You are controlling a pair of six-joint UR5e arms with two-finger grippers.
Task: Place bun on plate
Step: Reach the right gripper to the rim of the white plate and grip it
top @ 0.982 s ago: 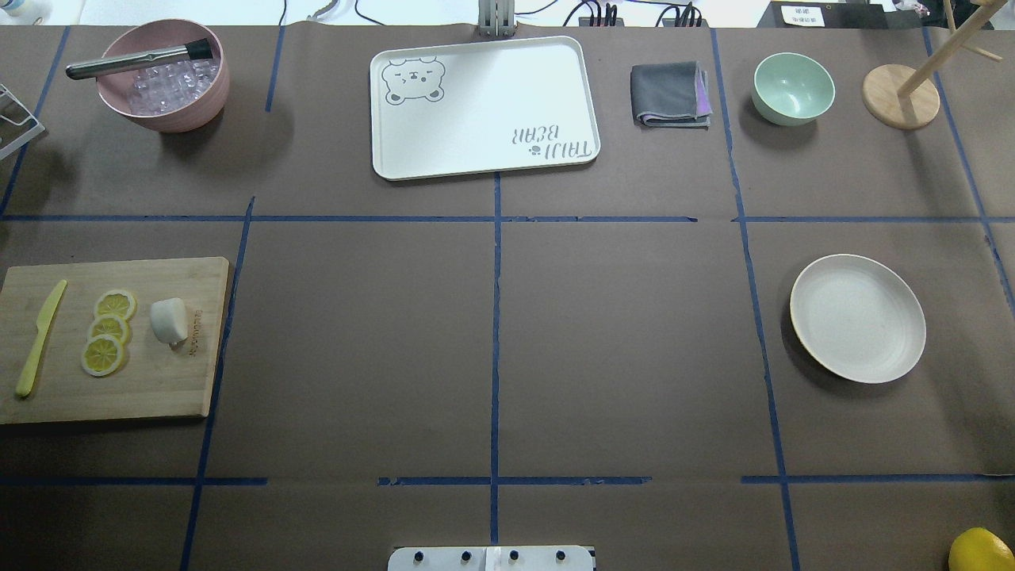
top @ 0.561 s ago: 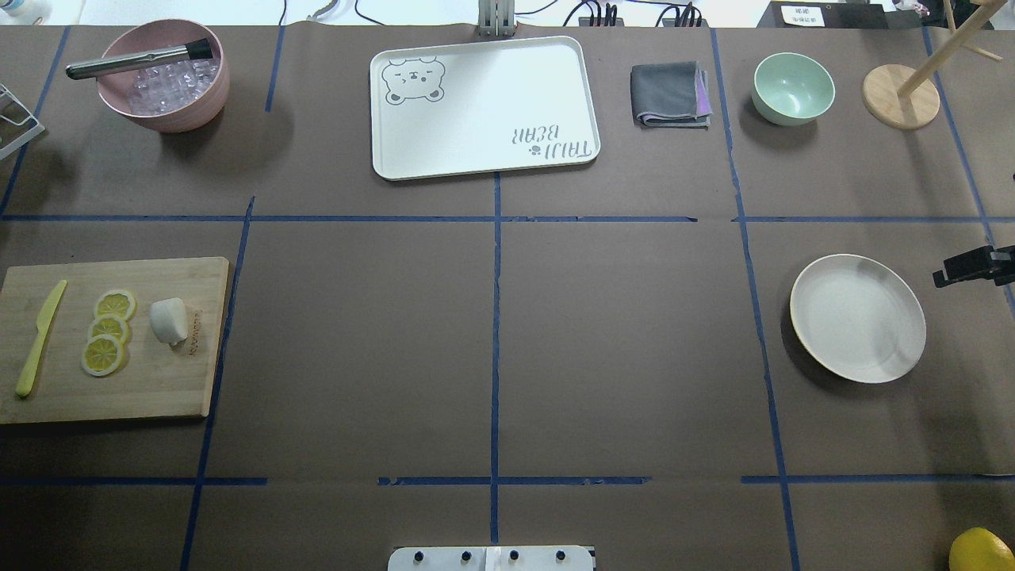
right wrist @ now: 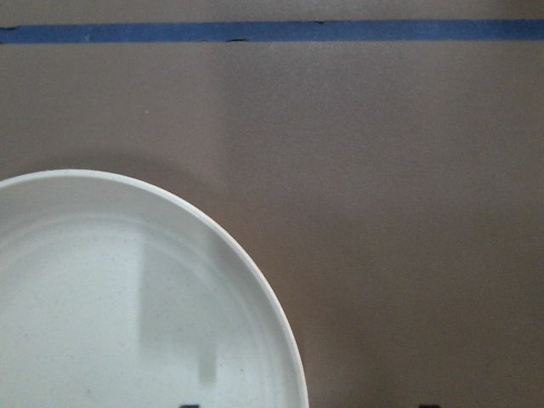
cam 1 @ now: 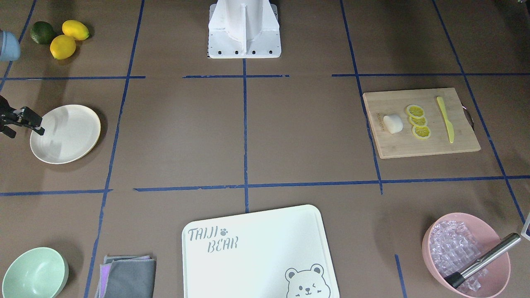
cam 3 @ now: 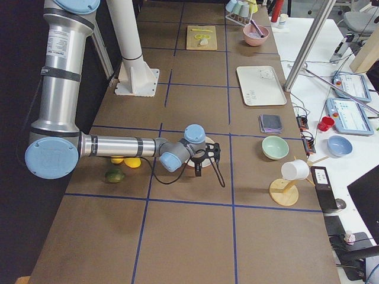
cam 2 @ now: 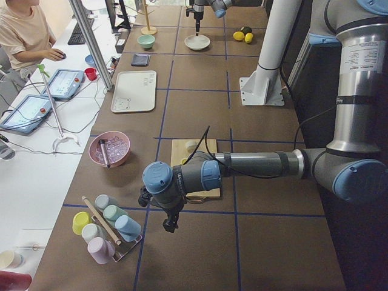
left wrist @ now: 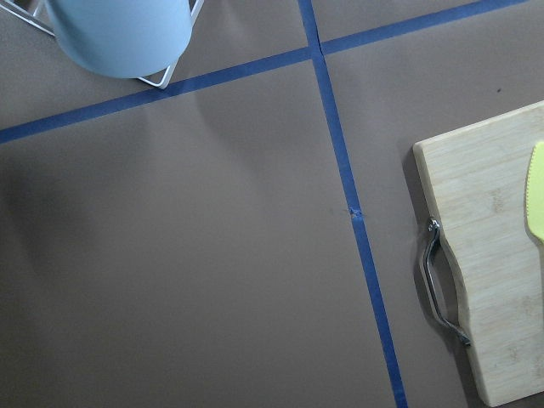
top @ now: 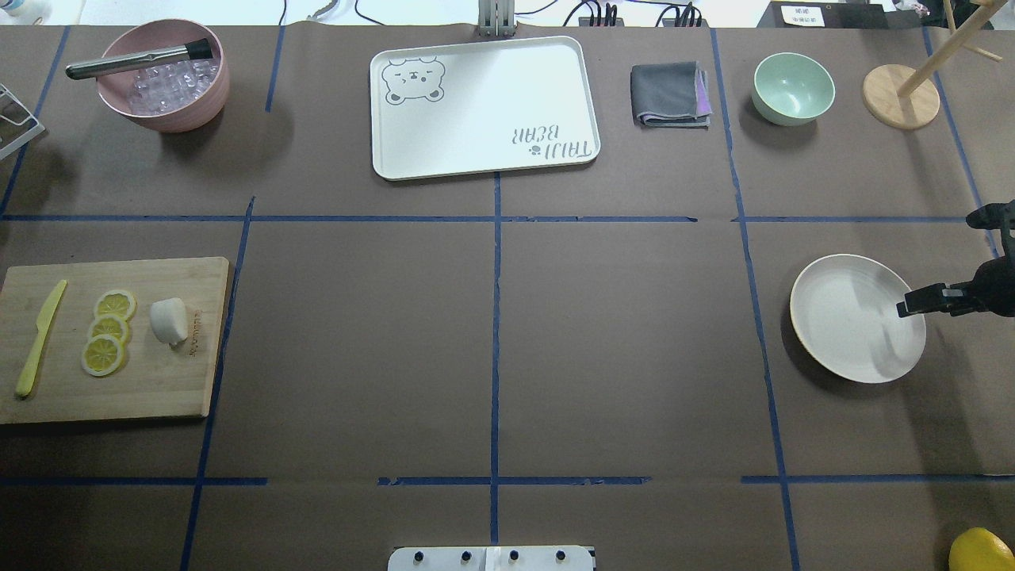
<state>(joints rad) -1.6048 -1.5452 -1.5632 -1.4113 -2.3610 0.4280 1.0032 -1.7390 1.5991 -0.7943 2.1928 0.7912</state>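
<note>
The plate needs to come within reach for the bun (cam 1: 393, 123). My right gripper should grab the plate by its rim (cam 1: 32, 147) next.
The bun (top: 168, 319) lies on the wooden cutting board (top: 158, 388) at the table's left, beside the lemon slices; the front view shows the bun (cam 1: 393, 123) too. The cream plate (top: 856, 317) sits bare at the right. My right gripper (cam 1: 26, 132) hangs open over the plate's (cam 1: 65, 133) outer rim, one finger (top: 920, 302) above the rim and the other outside it. The right wrist view looks down on the plate's edge (right wrist: 280, 323). My left gripper (cam 2: 168, 225) shows only in the left side view, beyond the board's end; I cannot tell its state.
Lemon slices (top: 107, 331) and a yellow knife (top: 38, 339) share the board. Along the far edge stand a pink bowl of ice (top: 162, 75), the bear tray (top: 484, 107), a grey cloth (top: 670, 93), a mint bowl (top: 793, 87) and a wooden stand (top: 900, 97). Lemons (cam 1: 62, 39) lie near the right arm.
The right gripper came in from the table's right edge and moved left over the plate's rim. The bun and the plate have not moved.
</note>
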